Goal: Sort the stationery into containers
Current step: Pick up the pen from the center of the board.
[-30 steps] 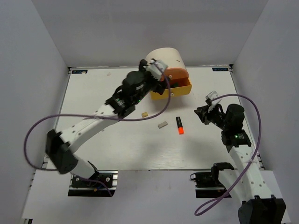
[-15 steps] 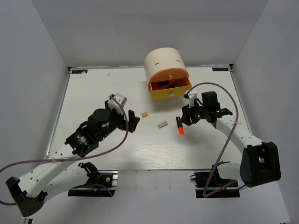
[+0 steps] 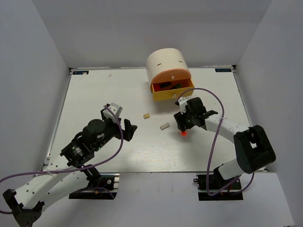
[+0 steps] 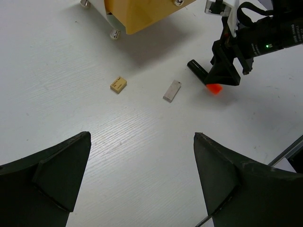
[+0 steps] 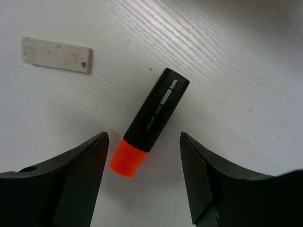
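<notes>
The highlighter (image 3: 182, 129) is below the fingers of my right gripper, so it isn't time to close yet. My right gripper needs to go lower first and then close on the highlighter.
The orange-tipped black highlighter (image 3: 182, 129) lies on the white table; it also shows in the right wrist view (image 5: 154, 113) and the left wrist view (image 4: 198, 69). My right gripper (image 3: 182, 123) is open, low over it, with one finger on each side of its orange end (image 5: 143, 136). A grey eraser (image 3: 164, 126) (image 5: 57, 55) (image 4: 172, 91) and a tan eraser (image 3: 147, 115) (image 4: 118, 84) lie to its left. My left gripper (image 3: 120, 126) (image 4: 142, 136) is open and empty above bare table. The cream organiser (image 3: 165, 59) has its yellow drawer (image 3: 173, 93) pulled open, with dark items inside.
The organiser stands at the back centre, its salmon-orange top drawer (image 3: 173, 75) shut above the open yellow one (image 4: 142, 12). Grey walls enclose the table on three sides. Purple cables loop from both arms.
My left arm has pulled back from the organiser to the front left. My right arm has swung left from the table's right side and come down over the orange highlighter.
</notes>
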Robot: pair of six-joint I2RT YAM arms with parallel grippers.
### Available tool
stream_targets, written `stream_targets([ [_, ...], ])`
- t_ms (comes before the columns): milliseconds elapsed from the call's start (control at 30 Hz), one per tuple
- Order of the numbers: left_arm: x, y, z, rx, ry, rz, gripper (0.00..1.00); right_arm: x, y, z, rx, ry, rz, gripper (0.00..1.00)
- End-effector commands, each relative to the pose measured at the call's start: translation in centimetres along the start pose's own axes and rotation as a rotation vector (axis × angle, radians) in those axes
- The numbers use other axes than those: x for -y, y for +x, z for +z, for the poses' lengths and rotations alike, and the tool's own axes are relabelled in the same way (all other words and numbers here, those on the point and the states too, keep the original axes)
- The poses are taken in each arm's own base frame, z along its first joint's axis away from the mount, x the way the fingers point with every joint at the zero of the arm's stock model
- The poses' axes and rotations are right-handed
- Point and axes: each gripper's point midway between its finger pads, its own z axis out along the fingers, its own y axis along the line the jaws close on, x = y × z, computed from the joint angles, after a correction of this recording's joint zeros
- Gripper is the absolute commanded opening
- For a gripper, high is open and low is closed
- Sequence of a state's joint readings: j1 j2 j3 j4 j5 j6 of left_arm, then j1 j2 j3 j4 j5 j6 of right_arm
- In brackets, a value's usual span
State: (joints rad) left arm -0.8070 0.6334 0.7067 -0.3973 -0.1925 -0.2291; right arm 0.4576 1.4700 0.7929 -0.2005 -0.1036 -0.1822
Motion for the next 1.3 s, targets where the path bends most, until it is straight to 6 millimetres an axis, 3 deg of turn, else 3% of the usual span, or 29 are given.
stream_targets([
  [0, 0.4, 0.7, 0.0, -0.023, 0.028, 0.003, 0.99, 1.2, -0.2, 0.9, 0.014, 0.091, 0.018, 0.68],
  [333, 0.5, 1.0, 0.1, -0.039, 0.034, 0.006, 0.99, 1.2, 1.9, 2.5, -0.054, 0.105, 0.018, 0.58],
  [533, 0.5, 1.0, 0.1, -0.039, 0.034, 0.006, 0.99, -0.2, 2.2, 2.2, -0.06, 0.026, 0.011, 0.36],
  [633, 0.5, 1.0, 0.1, -0.039, 0.034, 0.006, 0.99, -1.3, 1.3, 0.9, -0.031, -0.037, -0.018, 0.24],
  [733, 0.5, 1.0, 0.1, -0.039, 0.034, 0.006, 0.99, -2.4, -0.8, -1.3, 0.062, -0.093, -0.079, 0.19],
  [900, 0.6, 1.7, 0.5, -0.067, 0.037, 0.01, 0.99, -2.7, -5.9, -7.4, 0.302, -0.053, -0.288, 0.17],
  [1100, 0.6, 1.9, 0.7, -0.076, 0.035, 0.012, 0.99, 0.9, -13.6, -14.3, 0.547, 0.242, -0.536, 0.16],
  [1267, 0.3, 1.8, 0.7, -0.072, 0.017, 0.012, 0.99, 1.9, -17.8, -16.8, 0.659, 0.385, -0.799, 0.16],
])
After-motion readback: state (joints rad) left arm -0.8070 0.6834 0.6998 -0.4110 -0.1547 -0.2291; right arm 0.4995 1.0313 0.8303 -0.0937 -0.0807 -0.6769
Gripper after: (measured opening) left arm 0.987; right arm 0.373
